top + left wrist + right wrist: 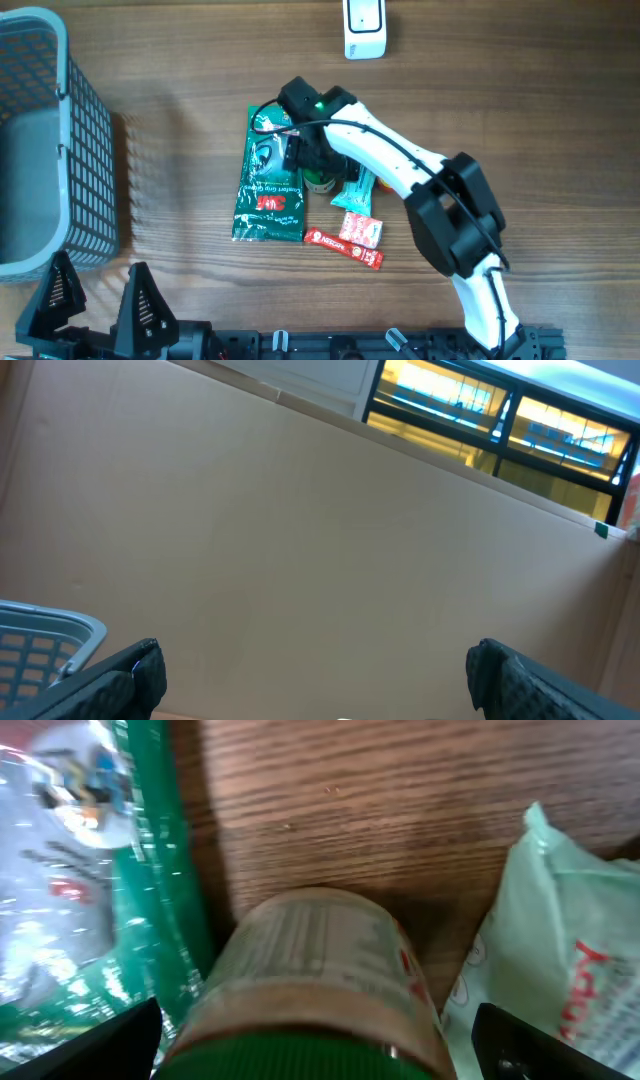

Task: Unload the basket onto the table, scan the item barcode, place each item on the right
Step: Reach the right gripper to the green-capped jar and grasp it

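My right gripper should grab the jar next, across its sides near the green lid (pixel 317 178). That leaves the printed label uncovered to face the barcode scanner (pixel 365 28).
A small jar (pixel 310 960) with a green lid and a printed label stands upright on the wood table, right between the fingers of my right gripper (pixel 320 1045). That gripper is open, with a gap between each pad and the jar. From overhead, the right gripper (pixel 316 163) hangs over the jar (pixel 322 181) in the item pile. A white barcode scanner (pixel 365 28) stands at the table's far edge. My left gripper (pixel 100 295) rests at the near left, open and empty; its wrist view shows a wall and the edge of a grey basket beyond the left gripper (pixel 320 685).
A green foil packet (pixel 268 185) lies left of the jar and a pale mint packet (pixel 357 190) to its right. A red-and-white box (pixel 360 228) and a red bar (pixel 343 248) lie nearer me. A grey mesh basket (pixel 40 140) fills the left side.
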{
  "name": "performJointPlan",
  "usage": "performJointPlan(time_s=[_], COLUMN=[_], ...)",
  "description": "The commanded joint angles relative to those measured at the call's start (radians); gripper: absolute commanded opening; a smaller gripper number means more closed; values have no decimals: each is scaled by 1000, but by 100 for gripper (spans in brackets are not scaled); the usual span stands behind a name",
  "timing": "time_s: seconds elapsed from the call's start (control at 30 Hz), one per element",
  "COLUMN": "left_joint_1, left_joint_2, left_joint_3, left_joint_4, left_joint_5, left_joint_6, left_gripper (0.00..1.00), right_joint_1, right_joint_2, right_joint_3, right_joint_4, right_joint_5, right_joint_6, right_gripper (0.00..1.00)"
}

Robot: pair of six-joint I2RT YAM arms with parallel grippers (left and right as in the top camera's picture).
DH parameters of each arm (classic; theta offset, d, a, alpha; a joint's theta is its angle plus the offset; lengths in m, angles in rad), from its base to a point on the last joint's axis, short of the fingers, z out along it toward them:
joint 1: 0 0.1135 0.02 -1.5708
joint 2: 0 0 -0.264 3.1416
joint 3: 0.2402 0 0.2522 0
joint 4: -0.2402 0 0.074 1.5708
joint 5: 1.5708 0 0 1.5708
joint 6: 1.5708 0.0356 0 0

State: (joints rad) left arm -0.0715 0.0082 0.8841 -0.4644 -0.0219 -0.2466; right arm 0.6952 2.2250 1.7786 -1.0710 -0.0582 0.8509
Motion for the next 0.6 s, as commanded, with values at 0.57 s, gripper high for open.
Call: performJointPlan(time_s=[0.57], left_joint_1=[-58], left_joint_2=[-3], left_joint_3=[-3], left_joint_4=[-12], left_joint_5=[-10], left_joint_6=[-9], left_gripper=[100], right_joint_1=[-88], right_joint_2=[-224], right_joint_3=[101], right_joint_4=[-237], right_joint_5=[-480], right_joint_6=[-118], right_gripper=[66])
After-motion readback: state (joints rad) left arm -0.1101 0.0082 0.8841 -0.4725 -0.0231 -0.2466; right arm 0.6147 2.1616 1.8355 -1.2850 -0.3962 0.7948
